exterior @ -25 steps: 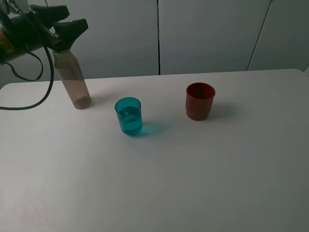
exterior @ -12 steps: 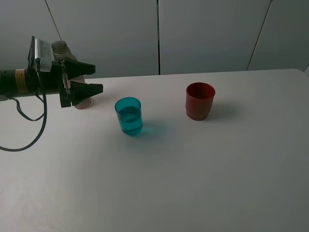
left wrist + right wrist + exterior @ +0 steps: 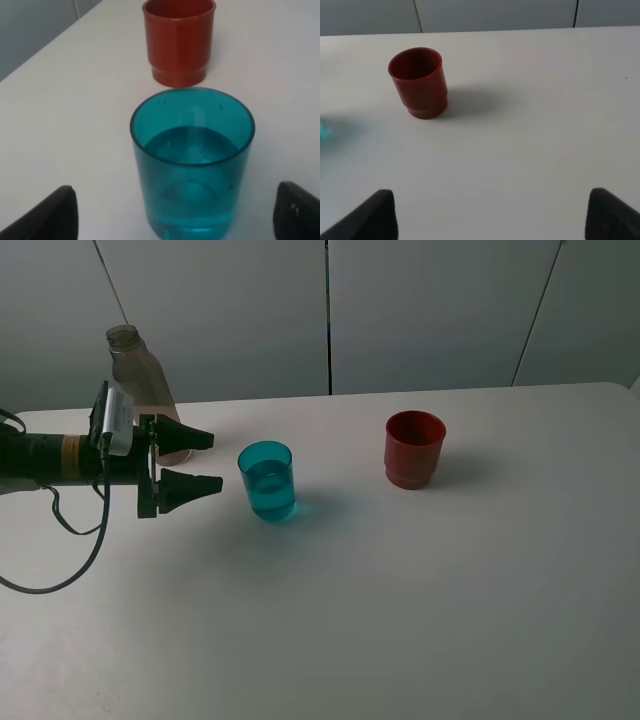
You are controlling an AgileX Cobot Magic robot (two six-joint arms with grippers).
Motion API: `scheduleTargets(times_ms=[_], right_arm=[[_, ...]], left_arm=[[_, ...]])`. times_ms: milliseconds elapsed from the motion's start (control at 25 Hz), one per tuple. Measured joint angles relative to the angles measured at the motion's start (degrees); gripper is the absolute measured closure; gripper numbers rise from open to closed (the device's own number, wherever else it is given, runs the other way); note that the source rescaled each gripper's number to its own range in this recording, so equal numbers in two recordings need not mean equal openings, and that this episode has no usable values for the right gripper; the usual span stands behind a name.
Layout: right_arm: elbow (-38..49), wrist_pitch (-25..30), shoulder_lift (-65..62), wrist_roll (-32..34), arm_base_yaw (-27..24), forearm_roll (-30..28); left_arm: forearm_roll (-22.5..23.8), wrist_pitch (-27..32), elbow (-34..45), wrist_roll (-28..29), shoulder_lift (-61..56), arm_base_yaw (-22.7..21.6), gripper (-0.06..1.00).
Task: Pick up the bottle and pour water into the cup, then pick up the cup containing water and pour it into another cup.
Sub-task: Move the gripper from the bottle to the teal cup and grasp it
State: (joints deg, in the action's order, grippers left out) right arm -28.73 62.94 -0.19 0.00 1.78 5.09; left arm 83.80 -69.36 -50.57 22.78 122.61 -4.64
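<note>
The water in the teal cup needs to be poured into the red cup (image 3: 413, 449). My left gripper should grab the teal cup next by its sides below its rim (image 3: 270, 491).
The clear bottle (image 3: 140, 385) stands upright at the back left of the table, free of any gripper. The teal cup (image 3: 267, 481) holds water about halfway up; it also shows in the left wrist view (image 3: 192, 162). My left gripper (image 3: 208, 460) is open, level with the cup and just left of it, jaws pointing at it with a small gap between. The red cup (image 3: 413, 449) stands to the right; it shows in the left wrist view (image 3: 178, 41) behind the teal cup and in the right wrist view (image 3: 419, 82). My right gripper (image 3: 489, 210) is open and empty, well short of the red cup.
A white table (image 3: 420, 590) carries everything, with a grey panelled wall (image 3: 430, 310) behind it. A black cable (image 3: 60, 570) hangs from the left arm over the table's left part.
My left gripper has come down from the bottle's neck, turned level and moved right toward the teal cup. The bottle now stands alone.
</note>
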Motion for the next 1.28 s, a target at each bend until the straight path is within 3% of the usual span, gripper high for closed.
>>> scheduleTargets(times_ms=[280,1000,1280], right_arm=[[0.0,0.0,0.0,0.0,0.0,0.0],[0.0,0.0,0.0,-0.4,0.0,0.0],[0.0,0.0,0.0,0.0,0.0,0.0]], left_arm=[[-5.0,0.9,0.0,-4.4,5.5,1.3,-0.04],[-6.1,2.8,-9.1,-6.5,11.6,10.5,-0.04],[-10.3,2.5,-10.8,-6.7,12.5,12.8,-0.04]])
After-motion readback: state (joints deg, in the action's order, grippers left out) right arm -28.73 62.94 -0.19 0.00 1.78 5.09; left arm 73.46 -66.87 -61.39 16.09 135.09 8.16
